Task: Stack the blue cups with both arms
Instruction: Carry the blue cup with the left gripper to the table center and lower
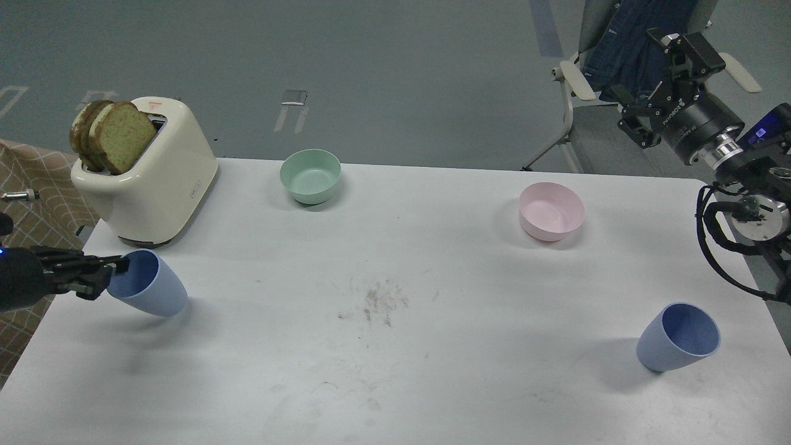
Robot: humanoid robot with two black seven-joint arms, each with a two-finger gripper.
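Observation:
My right gripper should grab the standing cup by its rim (690,306) next, so that it can be stacked with the cup in my left gripper.
One blue cup (151,285) is at the table's left, tilted with its mouth up and to the left. My left gripper (114,275) comes in from the left edge and is shut on that cup's rim, one finger inside the mouth. Whether the cup's base touches the table I cannot tell. The second blue cup (680,337) stands upright at the front right, alone. My right gripper (655,86) is open and empty, raised high beyond the table's far right corner, well away from that cup.
A cream toaster (151,176) with bread slices stands at the back left, just behind the held cup. A mint-green bowl (310,176) is at the back centre and a pink bowl (551,211) at the back right. A chair (587,80) stands behind the white table (395,371).

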